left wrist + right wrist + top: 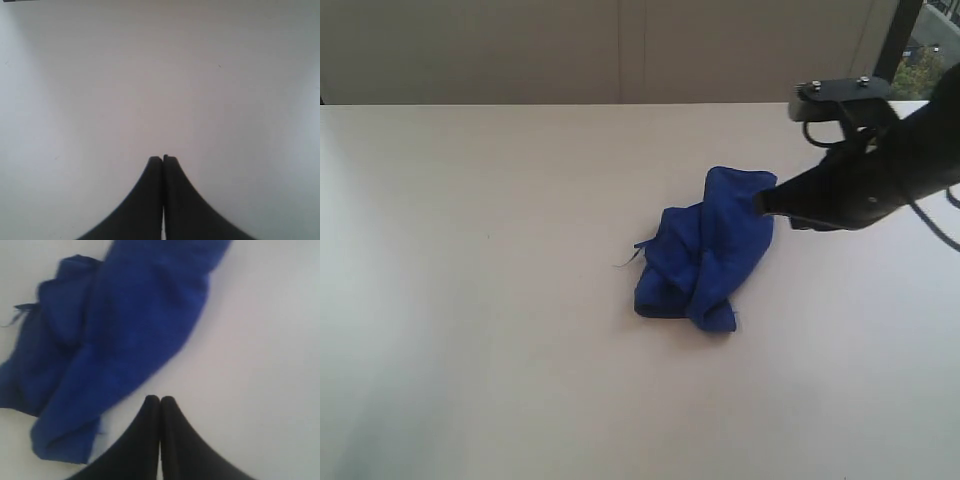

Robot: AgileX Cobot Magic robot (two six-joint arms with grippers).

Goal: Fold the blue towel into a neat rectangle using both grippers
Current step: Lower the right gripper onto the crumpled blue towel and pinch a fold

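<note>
My right gripper grabs the blue towel [705, 250] by its corner [766, 180] next, to open the crumpled heap for folding into a neat rectangle.
The blue towel [705, 250] lies crumpled in a heap near the middle of the white table, a loose thread trailing from its left side. My right gripper [760, 201] hovers at the heap's right edge, fingers pressed together and holding nothing. In the right wrist view the blue towel [115, 345] sits just beyond the shut right gripper [160, 399], with a strip of bare table between them. My left gripper [163, 159] is shut and empty over bare table; it does not show in the exterior view.
The white table [470, 300] stretches wide to the left and front of the heap. A wall and a window strip [920, 50] lie beyond its far edge. The right arm's black body [880, 170] with cables reaches in from the right.
</note>
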